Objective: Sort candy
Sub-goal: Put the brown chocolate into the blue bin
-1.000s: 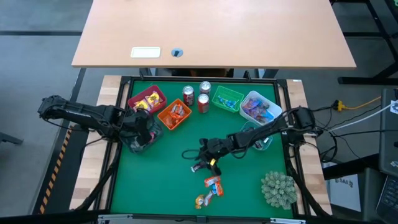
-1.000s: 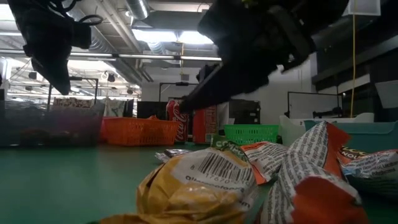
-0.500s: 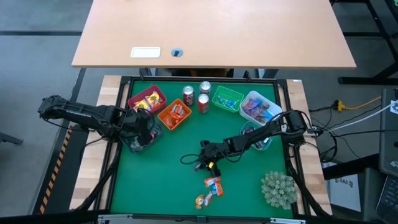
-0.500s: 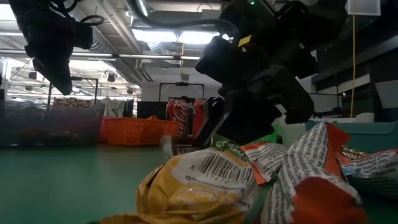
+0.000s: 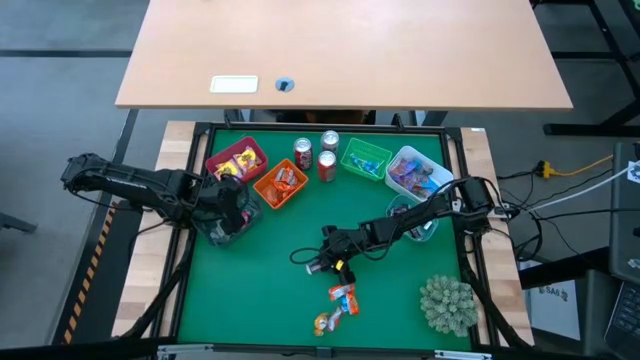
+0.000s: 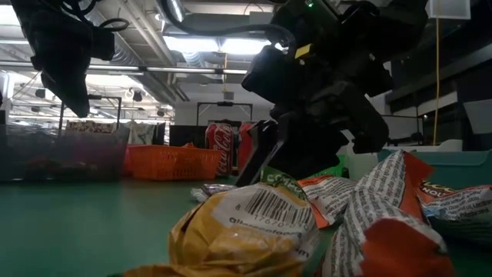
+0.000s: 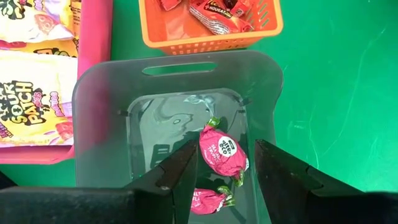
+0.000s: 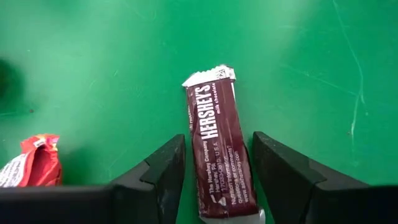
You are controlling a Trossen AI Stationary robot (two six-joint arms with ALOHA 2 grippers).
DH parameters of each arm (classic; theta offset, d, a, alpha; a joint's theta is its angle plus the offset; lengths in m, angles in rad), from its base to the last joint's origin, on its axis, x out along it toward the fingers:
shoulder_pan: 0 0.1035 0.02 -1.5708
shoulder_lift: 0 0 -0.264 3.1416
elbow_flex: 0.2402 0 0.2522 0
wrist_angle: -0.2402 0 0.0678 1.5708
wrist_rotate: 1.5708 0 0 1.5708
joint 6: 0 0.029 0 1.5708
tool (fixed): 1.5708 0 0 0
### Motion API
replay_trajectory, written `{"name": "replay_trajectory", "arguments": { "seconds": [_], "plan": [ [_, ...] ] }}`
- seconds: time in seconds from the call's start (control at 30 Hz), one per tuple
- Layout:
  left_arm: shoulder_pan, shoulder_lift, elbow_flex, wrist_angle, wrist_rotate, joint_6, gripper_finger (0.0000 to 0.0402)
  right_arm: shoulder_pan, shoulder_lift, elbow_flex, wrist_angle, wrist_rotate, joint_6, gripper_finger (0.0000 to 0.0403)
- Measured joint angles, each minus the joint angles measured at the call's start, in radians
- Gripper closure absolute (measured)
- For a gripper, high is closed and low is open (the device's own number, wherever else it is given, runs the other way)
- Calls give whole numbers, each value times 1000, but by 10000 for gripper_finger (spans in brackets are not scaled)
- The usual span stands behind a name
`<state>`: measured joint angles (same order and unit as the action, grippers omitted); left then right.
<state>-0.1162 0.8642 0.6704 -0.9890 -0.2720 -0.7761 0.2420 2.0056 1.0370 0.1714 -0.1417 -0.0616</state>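
Note:
The right gripper grips the Hershey's bar by its small-print half (image 8: 225, 174) next. Then I sort the bar into the teal tub.
A brown Hershey's bar (image 8: 217, 162) lies flat on the green mat. My right gripper (image 8: 217, 146) is down at the mat, open, with one finger on each side of the bar and a narrow gap on both sides; in the high view it is at mid-table (image 5: 322, 264). My left gripper (image 7: 227, 155) hangs open over a clear grey bin (image 7: 99, 124) at the table's left (image 5: 228, 208). Two pink wrapped candies (image 7: 221, 152) (image 7: 208, 200) lie on that bin's floor below its fingers.
Along the far edge stand a pink bin (image 5: 237, 160), an orange basket (image 5: 280, 183), three soda cans (image 5: 303, 152), a green basket (image 5: 365, 160) and a clear bin (image 5: 418, 172). Loose candies (image 5: 343, 296) (image 5: 325, 322) lie near the front, next to a spiky plant ball (image 5: 447, 303).
My right gripper has come down to the mat and tipped steeper, so that its open fingers now stand on either side of the Hershey's bar. The bar is back where it was. In the last half second the bar's raised end has dropped back flat to the mat.

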Motion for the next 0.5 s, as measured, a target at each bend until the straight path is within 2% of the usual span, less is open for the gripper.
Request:
{"name": "replay_trajectory", "arguments": {
  "seconds": [0.1, 0.37, 0.5],
  "plan": [
    [0, 0, 0, 1, 0, 0, 253, 0, 0, 0, -3, 1, 0, 230],
    [0, 0, 0, 3, 0, 0, 253, 0, 0, -1, -5, 2, 2, 301],
    [0, 0, 0, 3, 0, 0, 253, 0, 0, -2, -5, 2, 4, 315]
  ]
}}
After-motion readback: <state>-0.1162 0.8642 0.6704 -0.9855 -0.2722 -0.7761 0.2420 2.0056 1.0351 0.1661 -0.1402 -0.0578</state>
